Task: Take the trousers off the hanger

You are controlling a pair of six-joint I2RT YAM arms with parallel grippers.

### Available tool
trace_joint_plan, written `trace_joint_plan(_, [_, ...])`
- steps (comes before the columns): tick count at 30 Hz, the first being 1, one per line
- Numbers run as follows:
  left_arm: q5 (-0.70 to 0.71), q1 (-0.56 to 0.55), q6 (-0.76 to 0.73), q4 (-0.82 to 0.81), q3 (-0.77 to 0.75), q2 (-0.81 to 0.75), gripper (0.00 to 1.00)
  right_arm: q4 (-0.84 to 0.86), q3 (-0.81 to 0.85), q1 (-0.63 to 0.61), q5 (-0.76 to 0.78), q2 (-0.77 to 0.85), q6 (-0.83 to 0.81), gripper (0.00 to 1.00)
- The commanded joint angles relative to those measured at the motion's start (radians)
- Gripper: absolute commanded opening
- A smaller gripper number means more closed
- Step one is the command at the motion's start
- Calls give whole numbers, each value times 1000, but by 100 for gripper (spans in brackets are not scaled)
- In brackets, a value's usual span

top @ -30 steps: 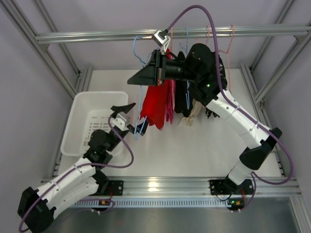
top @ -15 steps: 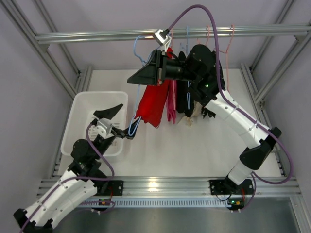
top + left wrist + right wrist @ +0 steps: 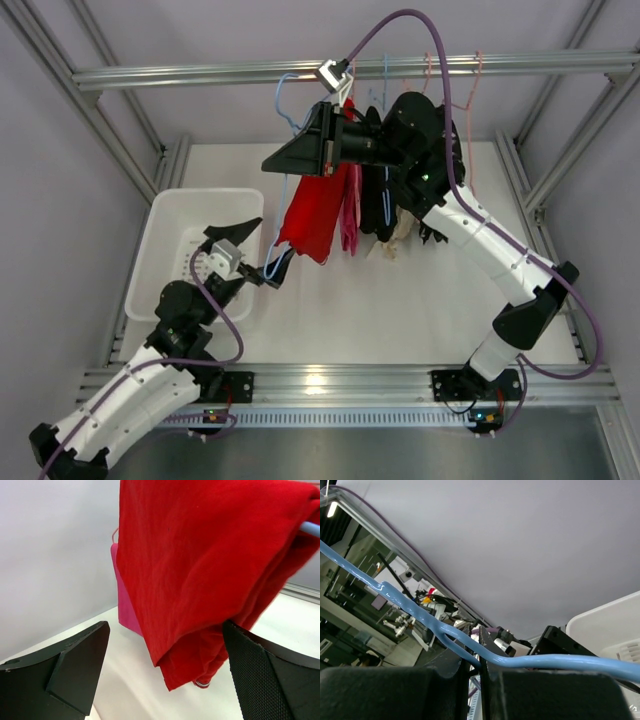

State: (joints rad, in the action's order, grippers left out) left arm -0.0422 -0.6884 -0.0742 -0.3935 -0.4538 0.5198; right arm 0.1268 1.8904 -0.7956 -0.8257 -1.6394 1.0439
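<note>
The red trousers need to come off the hanger, so my left gripper should grab them next by the cloth edge nearest the white bin (image 3: 187,626) and leave the wire free.
The red trousers (image 3: 314,214) hang folded over the light-blue wire hanger (image 3: 284,98), whose hook sits by the overhead rail. My right gripper (image 3: 298,150) is shut on the hanger's wire just below the hook; in the right wrist view the blue wire (image 3: 530,661) runs through the closed jaws. My left gripper (image 3: 277,237) is open at the trousers' lower left edge. In the left wrist view the trousers (image 3: 200,565) hang between and beyond the spread fingers (image 3: 80,660), with the white-striped hem low down. The hanger wire (image 3: 312,528) shows at the right edge.
A white bin (image 3: 160,250) stands on the table at the left, behind my left arm. A pink garment (image 3: 350,215) and black garments (image 3: 380,205) hang right of the trousers. Pink hangers (image 3: 476,80) hang on the rail (image 3: 180,73) further right.
My left gripper drew back to the left, then came a little right again toward the trousers. The trousers' lower end has swung left. My right gripper has kept its hold.
</note>
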Motion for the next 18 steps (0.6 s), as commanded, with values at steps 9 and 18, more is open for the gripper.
trace_joint_plan(9, [-22,-3,-6,158,17,-138,99,185,59,-4,3,6,-47,0])
trace_joint_plan(18, [30,-3,20,-33,-2,14,99,177,59,-17,2,9,-50,0])
